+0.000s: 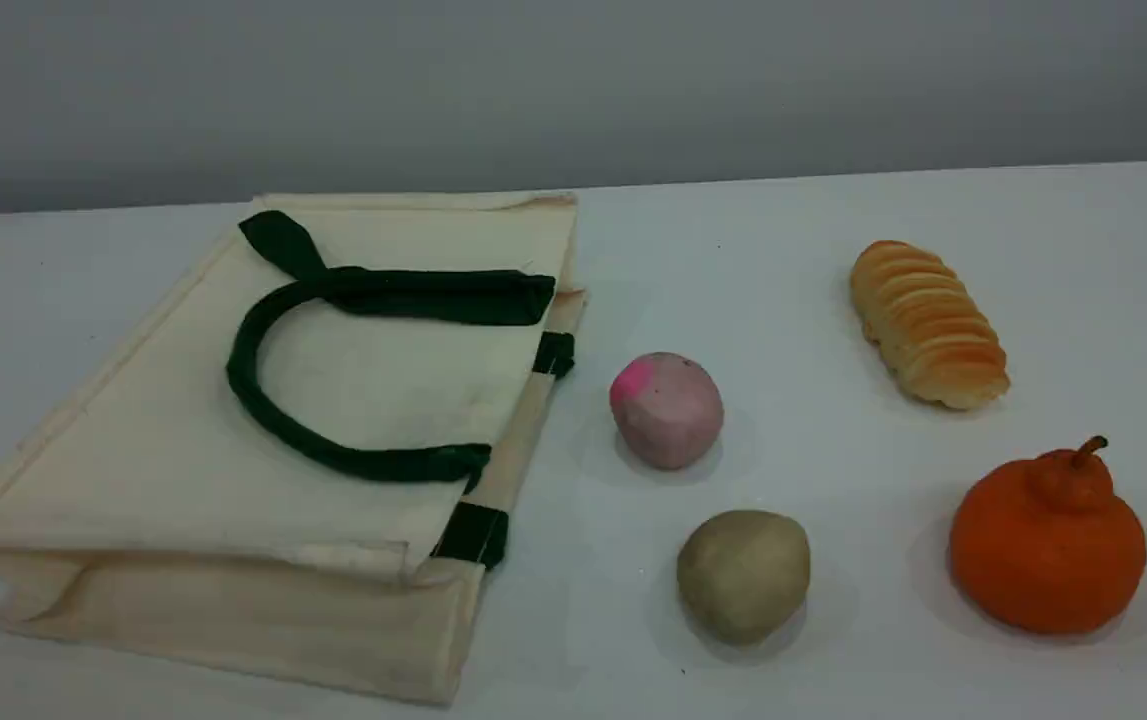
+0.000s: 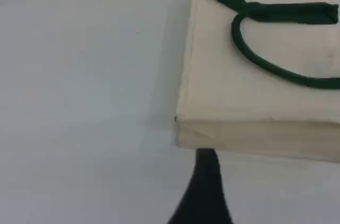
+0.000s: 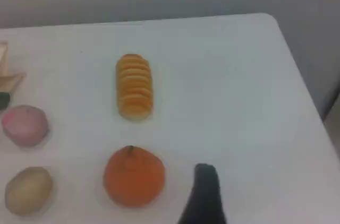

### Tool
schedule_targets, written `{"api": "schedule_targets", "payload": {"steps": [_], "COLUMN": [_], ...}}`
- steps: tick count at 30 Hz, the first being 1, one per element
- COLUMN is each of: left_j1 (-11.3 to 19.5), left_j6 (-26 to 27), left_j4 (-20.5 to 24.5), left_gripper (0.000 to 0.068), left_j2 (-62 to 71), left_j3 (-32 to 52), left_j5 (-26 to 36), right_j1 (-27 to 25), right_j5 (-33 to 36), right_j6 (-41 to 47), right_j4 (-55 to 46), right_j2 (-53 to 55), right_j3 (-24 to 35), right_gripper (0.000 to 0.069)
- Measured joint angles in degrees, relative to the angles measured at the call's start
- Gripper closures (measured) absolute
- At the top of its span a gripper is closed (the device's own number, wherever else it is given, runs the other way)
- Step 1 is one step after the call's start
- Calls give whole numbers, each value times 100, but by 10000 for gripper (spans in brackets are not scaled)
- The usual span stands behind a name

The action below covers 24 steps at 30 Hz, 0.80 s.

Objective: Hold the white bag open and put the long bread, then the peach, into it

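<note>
The white bag point(image 1: 163, 450) lies flat and closed. So next, my left gripper grabs the green handle loop point(image 1: 247, 348) that stands out on top of the bag's cloth.
The white bag point(image 1: 163, 450) lies flat and closed on the table's left side, its dark green handle point(image 1: 236, 365) folded over the top face. Its corner and side wall also fill the upper right of the left wrist view point(image 2: 255, 96). The peach point(image 1: 667, 409) sits just right of the bag's strap edge, and the long bread point(image 1: 928, 322) lies farther right. In the right wrist view the bread point(image 3: 134, 86) and peach point(image 3: 25, 125) lie ahead. Neither arm appears in the scene view. The left fingertip point(image 2: 204, 187) hovers before the bag's near side; the right fingertip point(image 3: 204, 195) is beside the orange fruit. Both grippers are open, holding nothing.
A tan potato-like ball point(image 1: 743, 573) rests in front of the peach. An orange stemmed fruit point(image 1: 1048, 540) stands at the front right, below the bread. The table's right edge and far corner point(image 3: 297, 65) show in the right wrist view. A grey wall runs behind the table.
</note>
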Motion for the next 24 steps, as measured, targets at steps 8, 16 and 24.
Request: {"api": "schedule_targets", "payload": {"steps": [8,16,24], "left_j1": [0,-6,-682], "left_j6": [0,0,0], "left_j4": [0,0,126], "left_gripper": [114,114,114], "left_j2": [0,0,76], "left_j3": [0,0,-24], "left_j5": [0,-14,-61], "right_j1": [0,416,531], "right_j5": [0,-29,-161], "right_j6": [0,0,213], "right_j4": [0,19,142], "right_j2": [0,0,0], "right_j3": [0,0,-13], "right_gripper": [157,158,158]}}
